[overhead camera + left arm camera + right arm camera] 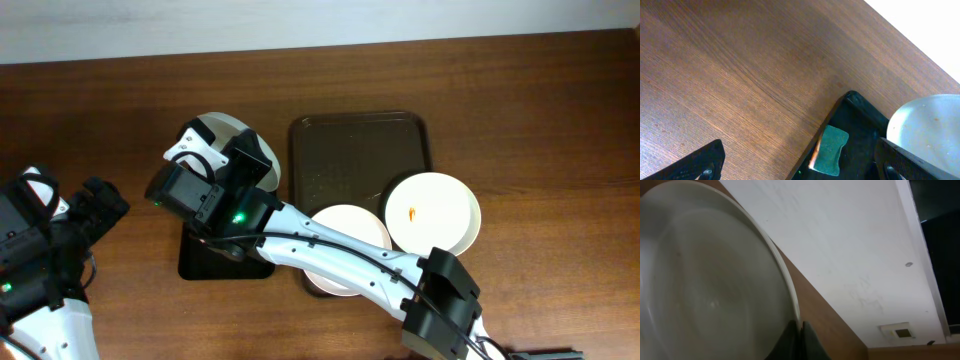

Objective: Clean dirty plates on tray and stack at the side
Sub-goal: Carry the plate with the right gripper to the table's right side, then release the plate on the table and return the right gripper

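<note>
The robot's left hand should grab the sponge across its green top side next. The sponge's orange side then stays free, so it can clean dirty plates.
My right gripper (258, 165) is shut on the rim of a white plate (232, 128) and holds it tilted over the table left of the dark brown tray (360, 140). In the right wrist view the closed fingers (801, 336) pinch that plate's edge (705, 280). The plate also shows in the left wrist view (932, 130). A second plate (440, 225) with an orange smear lies on the tray's right front corner. A third plate (345, 228) lies at the tray's front edge, partly under my right arm. My left gripper (103, 203) is open and empty at the far left (800, 167).
A smaller black tray (205, 262) sits under my right arm, left of the brown tray. It holds a green sponge (831, 150) with an orange edge. Bare wooden table (740, 75) lies to the left and behind.
</note>
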Tool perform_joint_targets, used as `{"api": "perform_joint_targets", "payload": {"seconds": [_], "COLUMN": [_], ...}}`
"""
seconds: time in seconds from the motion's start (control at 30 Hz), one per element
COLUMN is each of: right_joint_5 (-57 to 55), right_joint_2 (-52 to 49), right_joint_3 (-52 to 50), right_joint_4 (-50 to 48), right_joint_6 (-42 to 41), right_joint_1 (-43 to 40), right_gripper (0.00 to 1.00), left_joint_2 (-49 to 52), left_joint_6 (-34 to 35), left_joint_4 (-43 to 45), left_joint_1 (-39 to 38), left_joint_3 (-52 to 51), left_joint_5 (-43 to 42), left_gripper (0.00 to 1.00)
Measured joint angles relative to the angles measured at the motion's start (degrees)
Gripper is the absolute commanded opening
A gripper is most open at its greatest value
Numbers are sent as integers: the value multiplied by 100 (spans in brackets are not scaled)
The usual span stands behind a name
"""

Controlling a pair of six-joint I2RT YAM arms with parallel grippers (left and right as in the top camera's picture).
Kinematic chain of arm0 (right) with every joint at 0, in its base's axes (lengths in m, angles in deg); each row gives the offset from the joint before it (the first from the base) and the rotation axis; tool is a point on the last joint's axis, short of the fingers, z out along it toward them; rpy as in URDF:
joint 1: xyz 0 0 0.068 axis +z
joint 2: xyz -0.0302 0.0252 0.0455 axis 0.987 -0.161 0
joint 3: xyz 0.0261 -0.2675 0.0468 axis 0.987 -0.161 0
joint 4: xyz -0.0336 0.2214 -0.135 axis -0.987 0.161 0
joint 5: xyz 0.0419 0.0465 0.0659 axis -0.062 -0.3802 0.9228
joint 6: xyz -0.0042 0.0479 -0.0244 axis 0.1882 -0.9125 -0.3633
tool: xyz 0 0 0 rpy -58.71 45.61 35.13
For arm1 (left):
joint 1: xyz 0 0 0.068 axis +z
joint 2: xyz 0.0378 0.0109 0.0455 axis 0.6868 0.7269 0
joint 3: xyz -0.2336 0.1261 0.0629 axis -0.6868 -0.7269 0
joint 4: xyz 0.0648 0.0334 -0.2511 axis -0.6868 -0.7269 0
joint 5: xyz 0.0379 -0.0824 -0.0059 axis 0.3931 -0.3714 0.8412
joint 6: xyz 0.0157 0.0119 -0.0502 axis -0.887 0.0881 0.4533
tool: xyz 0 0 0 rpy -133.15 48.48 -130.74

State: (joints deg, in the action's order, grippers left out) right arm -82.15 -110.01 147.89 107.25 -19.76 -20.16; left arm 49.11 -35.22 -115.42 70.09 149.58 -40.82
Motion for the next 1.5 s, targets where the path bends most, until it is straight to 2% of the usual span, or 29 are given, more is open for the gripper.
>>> {"api": "perform_joint_targets", "payload": {"seconds": [0.1,0.2,0.27,0.4,0.43,0.53,0.6,0.7,0.77,0.87,0.97,1.0,1.03,1.17,1.23,1.33,1.4,1.5], "right_joint_5": [339,1296,2745,5239,5893,7191,7670,7866,7528,6920,6649,6618,6599,6575,6852,7563,7912,8216], "right_joint_2": [0,0,52,299,446,511,511,511,511,511,468,466,466,466,468,627,1010,1784], "right_joint_3": [2,22,26,31,35,44,44,42,-35,-619,-1484,-1709,-1888,-2159,-2144,-2068,-2039,-1956], "right_joint_4": [243,1012,1425,1794,1869,2347,2564,2889,2964,2739,2100,1919,1799,1591,1620,1672,1749,2022], "right_joint_6": [-74,-859,-1725,-2308,-2439,-2710,-2817,-2933,-3075,-3359,-3628,-3654,-3685,-3703,-3460,-3101,-2879,-2645], "right_joint_1": [-50,-479,-1425,-2656,-3773,-5364,-6190,-7066,-7825,-8677,-9455,-9621,-9753,-9877,-9829,-9549,-9042,-7794], "right_gripper": [4,4,4,4,4,4,4,4,4,4,4,5,11,51,54,54,54,54], "left_joint_2": [0,0,0,0,0,4,15,66,184,378,551,562,562,564,564,575,671,1187], "left_joint_6": [0,0,0,0,0,-4,-9,-103,-157,-164,-179,-179,-179,-203,-326,-562,-734,-839], "left_joint_4": [-2,-4,-2,-2,-2,-2,17,142,195,214,212,219,229,260,258,256,227,-2], "left_joint_1": [0,0,0,4,4,4,-55,-369,-654,-813,-835,-835,-835,-835,-848,-1091,-1482,-2371], "left_joint_3": [0,0,0,0,0,0,0,0,0,0,0,0,0,0,0,0,0,20], "left_joint_5": [0,-4,-31,-44,-46,-105,-131,-149,-157,-170,-170,-168,-170,-170,-181,-205,-229,149], "left_gripper": [94,94,94,93,92,91,90,91,92,92,92,92,92,92,92,84,80,76]}}
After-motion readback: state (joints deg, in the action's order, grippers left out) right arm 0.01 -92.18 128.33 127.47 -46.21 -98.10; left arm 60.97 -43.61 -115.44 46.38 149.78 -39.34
